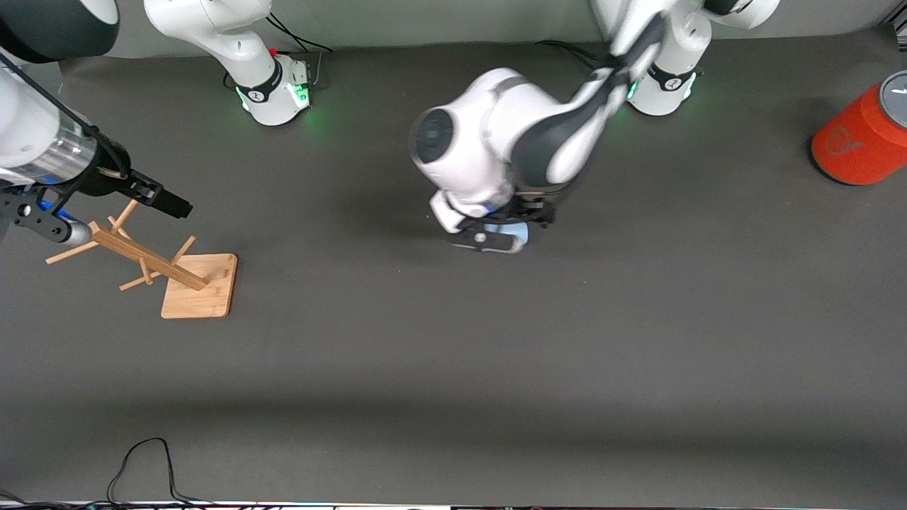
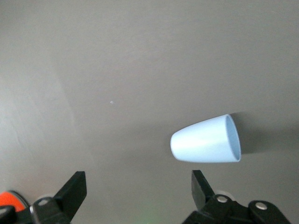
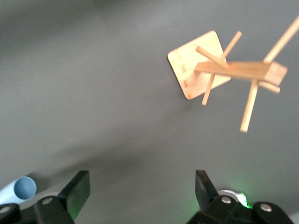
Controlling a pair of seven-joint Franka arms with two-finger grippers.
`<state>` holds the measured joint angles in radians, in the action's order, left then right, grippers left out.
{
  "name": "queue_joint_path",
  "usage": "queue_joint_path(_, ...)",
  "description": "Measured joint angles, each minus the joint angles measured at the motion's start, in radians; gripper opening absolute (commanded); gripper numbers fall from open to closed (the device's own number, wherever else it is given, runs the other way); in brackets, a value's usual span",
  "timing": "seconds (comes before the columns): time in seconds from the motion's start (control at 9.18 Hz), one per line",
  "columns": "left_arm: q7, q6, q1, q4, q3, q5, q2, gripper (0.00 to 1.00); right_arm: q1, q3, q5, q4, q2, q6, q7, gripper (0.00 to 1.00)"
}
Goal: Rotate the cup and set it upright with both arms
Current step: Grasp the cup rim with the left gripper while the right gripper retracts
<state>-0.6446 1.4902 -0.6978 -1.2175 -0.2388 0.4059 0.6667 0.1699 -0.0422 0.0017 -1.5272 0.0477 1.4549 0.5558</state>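
The pale-blue cup is lying fallen and needs to be turned upright. My left gripper will grab it by the rim of its opening [image 2: 233,138] next.
The pale-blue cup [image 1: 513,232] lies on its side on the dark table mat, near the middle. In the left wrist view the cup [image 2: 205,140] shows its open mouth, and lies just past one fingertip and off the gap between the fingers. My left gripper [image 2: 138,184] is open and empty; in the front view the left gripper [image 1: 528,212] hangs low over the cup, mostly hidden by its own arm. My right gripper [image 1: 177,207] is open and empty over the wooden rack. In the right wrist view the right gripper [image 3: 141,182] is wide open and the cup [image 3: 18,189] shows at the edge.
A wooden peg rack [image 1: 170,273] on a square base stands toward the right arm's end; it also shows in the right wrist view [image 3: 219,65]. An orange-red cylinder with a grey top [image 1: 861,138] lies toward the left arm's end. A black cable [image 1: 142,460] loops at the near edge.
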Motion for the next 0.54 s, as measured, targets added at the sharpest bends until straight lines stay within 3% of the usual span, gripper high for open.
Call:
queue_joint_path(0.22, -0.008, 0.001, -0.091, 0.059, 0.003, 0.080, 0.101, 1.00, -0.084, 0.065, -0.022, -0.055, -0.038, 0.056, -0.160, 1.00)
queue_joint_path(0.54, -0.011, 0.061, -0.124, 0.124, 0.008, 0.131, 0.241, 0.96, -0.126, 0.075, -0.035, -0.087, -0.053, 0.129, -0.377, 1.00)
